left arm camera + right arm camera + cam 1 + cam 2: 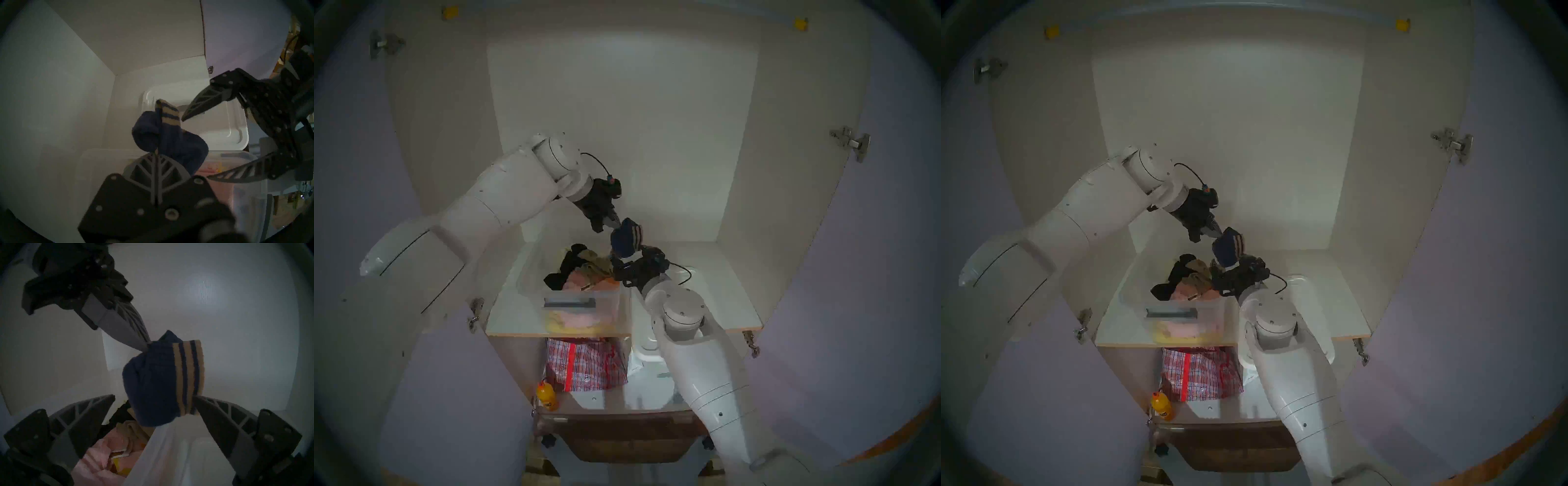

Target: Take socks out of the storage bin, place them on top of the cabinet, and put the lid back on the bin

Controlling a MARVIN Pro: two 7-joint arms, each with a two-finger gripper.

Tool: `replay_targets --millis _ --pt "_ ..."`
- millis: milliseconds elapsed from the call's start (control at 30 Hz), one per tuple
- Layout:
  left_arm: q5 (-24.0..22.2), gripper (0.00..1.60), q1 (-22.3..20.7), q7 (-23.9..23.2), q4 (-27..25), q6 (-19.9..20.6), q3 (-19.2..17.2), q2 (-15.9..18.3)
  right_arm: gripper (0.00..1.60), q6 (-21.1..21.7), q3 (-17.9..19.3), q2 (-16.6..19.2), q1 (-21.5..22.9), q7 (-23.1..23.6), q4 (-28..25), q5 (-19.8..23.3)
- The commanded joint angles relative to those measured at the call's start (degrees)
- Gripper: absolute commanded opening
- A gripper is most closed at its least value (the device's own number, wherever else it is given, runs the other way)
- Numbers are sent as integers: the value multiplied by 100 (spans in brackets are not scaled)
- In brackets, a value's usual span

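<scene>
The navy sock (152,384) hangs beyond the fingers of the robot's right gripper, one of them before the sock's striped cuff (189,374), so the right gripper isn't ready to close and should first move toward the sock.
A navy sock (624,237) with pale cuff stripes hangs above the back right corner of the clear storage bin (612,298). My left gripper (616,224) is shut on its top edge. The pinch shows in the left wrist view (158,110) and the right wrist view (146,344). My right gripper (619,261) is open just under the sock (153,387), one finger (212,412) touching the cuff. The milky-white lid (697,271) lies on the cabinet shelf (721,305) right of the bin, partly under my right arm.
The bin holds a black garment (565,268), an olive-tan cloth (595,261) and pink cloth (582,281). Below the shelf are a red plaid bag (585,363) and an orange bottle (546,395). Cabinet walls close in behind and on both sides.
</scene>
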Motion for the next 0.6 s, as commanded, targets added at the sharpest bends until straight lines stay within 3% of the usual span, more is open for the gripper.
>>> replay_targets --millis 0,533,567 --pt "-90 0 24 -75 -591 115 -110 244 160 -6 61 -156 385 -74 84 31" --pt "-362 0 1016 35 -3534 695 -374 1787 160 -5 -79 -578 1062 -143 796 186" --pt "-379 0 1078 72 -3710 748 -399 1885 101 -10 -78 -591 1105 -149 863 195"
